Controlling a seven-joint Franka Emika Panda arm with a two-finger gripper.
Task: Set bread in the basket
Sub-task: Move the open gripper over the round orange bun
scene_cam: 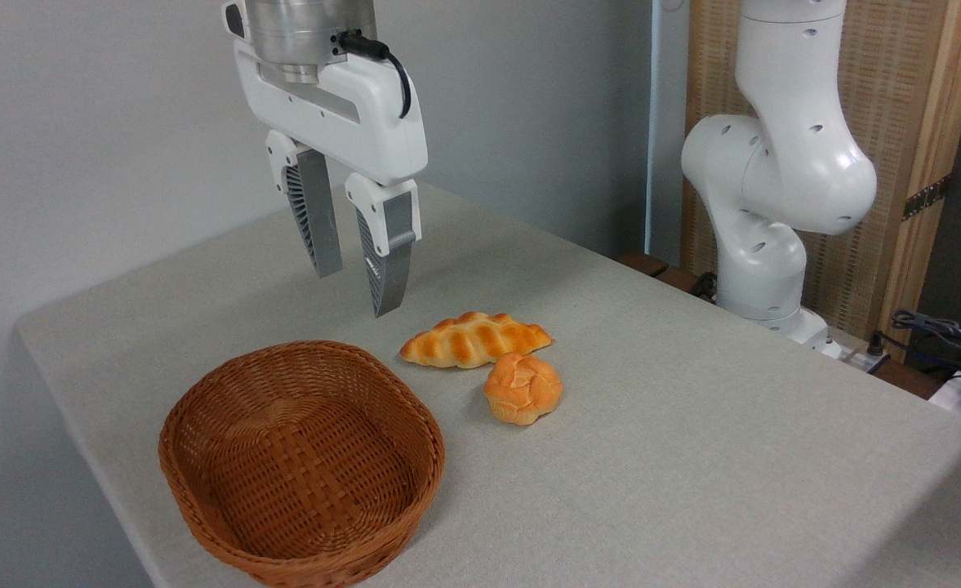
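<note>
The robot's gripper will grab the small round bun by its rounded sides to put it into the basket.
The bread (523, 389), a small round golden-orange bun with a cracked top, lies on the grey table to the right of the basket (202, 482). The oval reddish-brown wicker basket has nothing in it and stands near the table's front left. My gripper (358, 290) hangs in the air above and behind the basket's far rim, up and to the left of the bun. Its two ribbed fingers are apart, with nothing between them.
A longer braided golden loaf (475, 339) lies just behind the bun, almost touching it. The arm's white base (762, 204) stands at the table's far right edge. Cables and a dark plug (937, 327) lie beyond the right edge. The table's left edge runs close to the basket.
</note>
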